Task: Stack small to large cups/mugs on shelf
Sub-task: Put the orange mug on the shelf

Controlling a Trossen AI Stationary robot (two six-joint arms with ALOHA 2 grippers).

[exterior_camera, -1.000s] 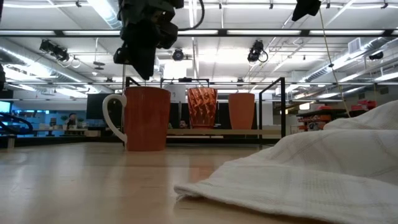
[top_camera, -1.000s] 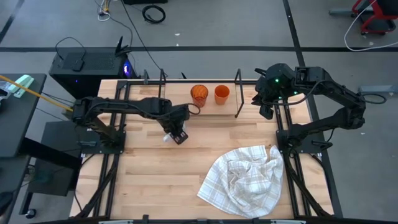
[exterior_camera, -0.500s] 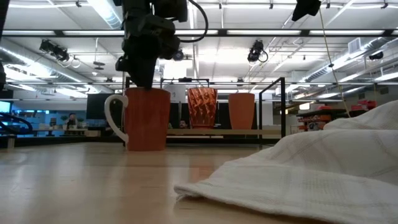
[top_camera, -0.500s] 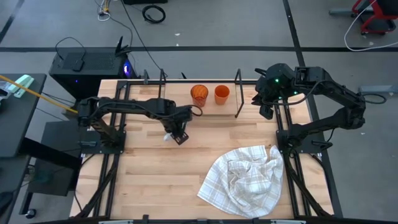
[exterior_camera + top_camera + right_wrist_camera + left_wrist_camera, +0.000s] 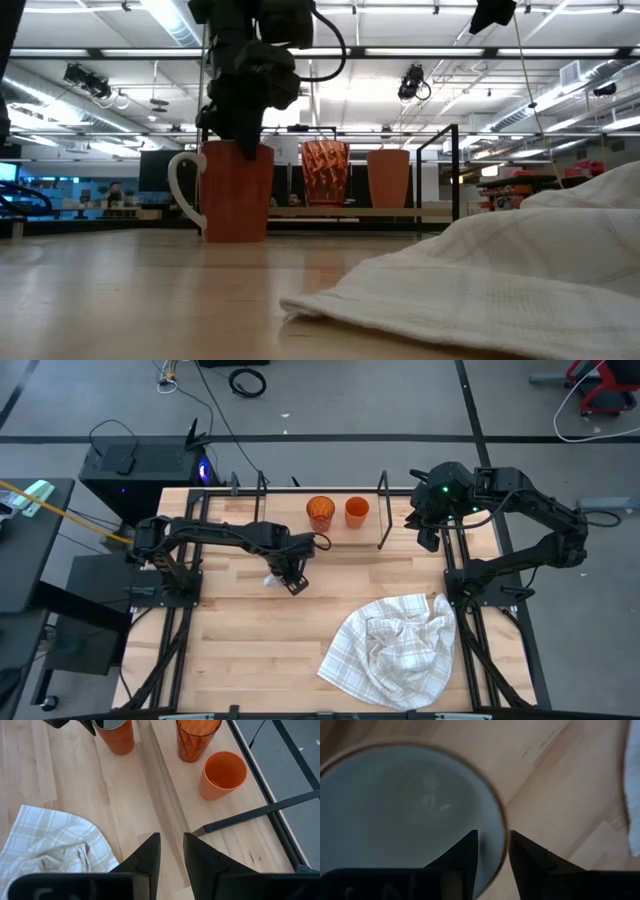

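Observation:
The left gripper will set the mug beside the dark-orange tumbler on the shelf, so it will next grab the mug by its rim (image 5: 502, 814).
A mug with an orange wall, white handle and white inside (image 5: 238, 195) stands upright on its base on the table, just in front of the shelf (image 5: 340, 538). It also shows in the right wrist view (image 5: 116, 737). A translucent dark-orange tumbler (image 5: 320, 512) and a smaller orange cup (image 5: 357, 511) stand side by side on the shelf's board. My left gripper (image 5: 493, 837) is open, pointing down at the mug's rim. My right gripper (image 5: 171, 837) hangs narrowly open and empty above the table's far right corner. My left gripper comes at the mug from above, one finger (image 5: 465, 852) inside and one (image 5: 527, 855) outside its rim (image 5: 501, 827). A strip of white wall shows between the inner finger and the rim. I cannot tell whether the outer finger touches the wall. The mug stands upright on the table.
A crumpled white checked cloth (image 5: 395, 650) lies on the near right part of the table. The shelf's black wire uprights (image 5: 382, 510) stand at both ends of its board. Bare wood lies between the mug and the cloth.
My left gripper has come down from above the mug until its fingers straddle the rim, shifting slightly toward the table's right. The mug has stayed where it was.

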